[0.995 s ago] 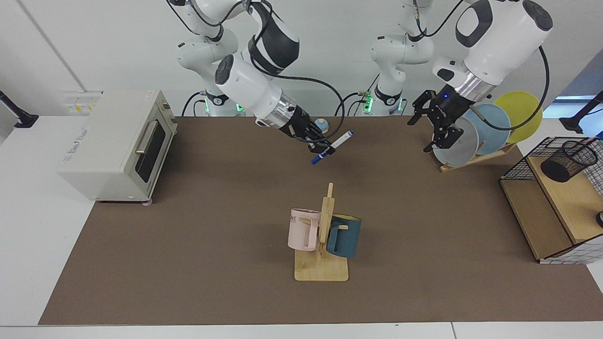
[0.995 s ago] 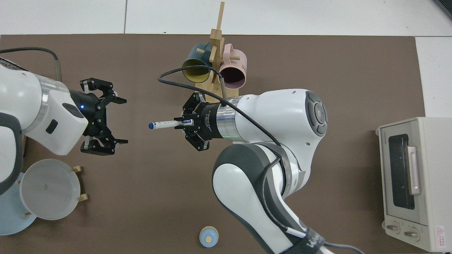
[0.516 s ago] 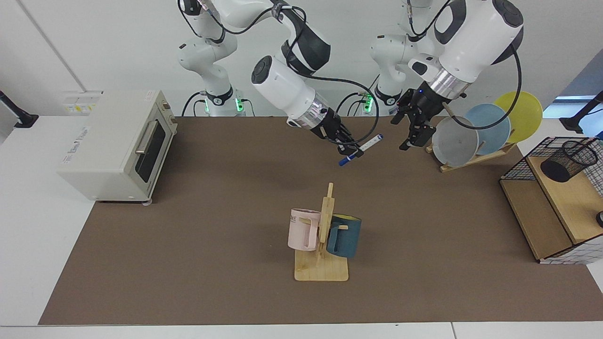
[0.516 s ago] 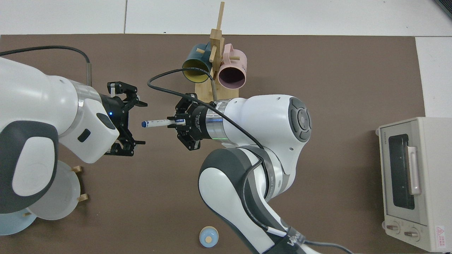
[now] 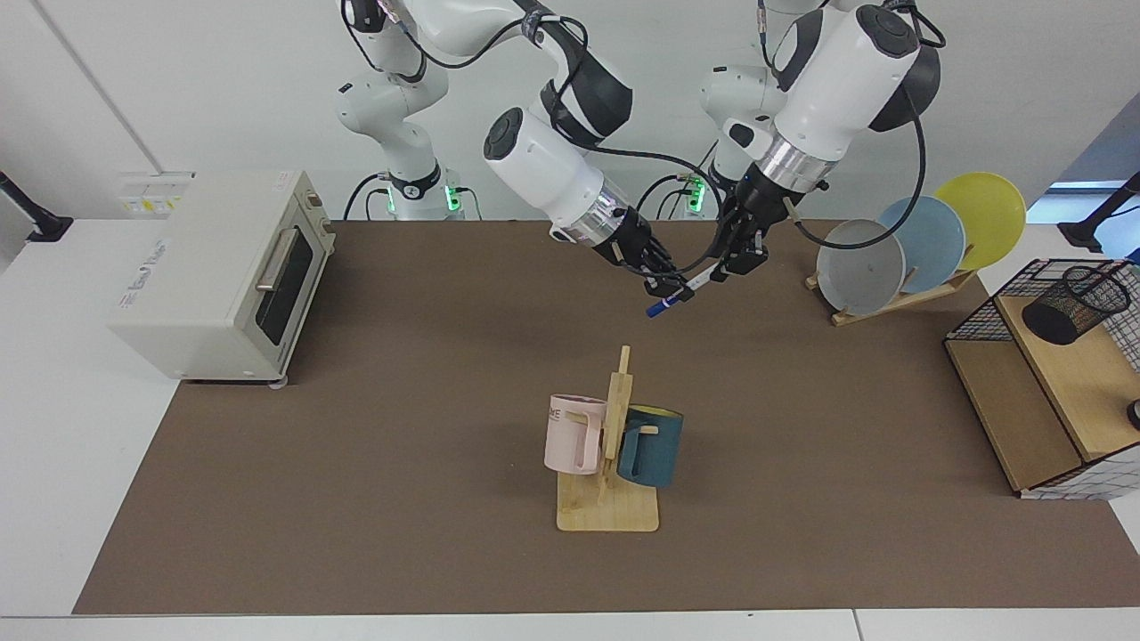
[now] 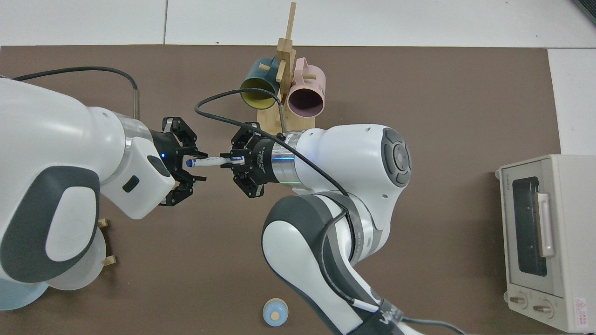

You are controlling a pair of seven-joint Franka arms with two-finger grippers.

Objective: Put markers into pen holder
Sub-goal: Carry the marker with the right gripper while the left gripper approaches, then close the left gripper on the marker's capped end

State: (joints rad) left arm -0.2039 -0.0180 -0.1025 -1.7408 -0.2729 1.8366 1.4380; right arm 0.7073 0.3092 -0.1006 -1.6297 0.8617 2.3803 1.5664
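Note:
The marker has one half covered by my right gripper's fingers, so my left gripper should next grab the marker by its bare white end (image 5: 702, 279).
The marker (image 5: 696, 279) (image 6: 210, 161), white-barrelled with blue ends, hangs slanted above the brown mat at the back middle. My right gripper (image 5: 668, 288) (image 6: 237, 160) is shut on one half of it. My left gripper (image 5: 727, 264) (image 6: 198, 165) has its fingers open on either side of the marker's free end, apart from the barrel. The pen holder (image 5: 1075, 305), a black mesh cup, lies tilted on the wooden shelf at the far right of the facing view, well away from both grippers. It is outside the top view.
A wooden mug stand (image 5: 609, 512) with a pink and a teal mug stands mid-table. A toaster oven (image 5: 223, 267) is on one side, a plate rack (image 5: 899, 249) and a wire rack (image 5: 1042, 383) on the other. A small blue knob (image 6: 274, 312) lies near the arm bases.
My left gripper has swung in from beside the plate rack to straddle the marker's free end, and its fingers now stand closer together. My right gripper carried the marker toward it, then held still.

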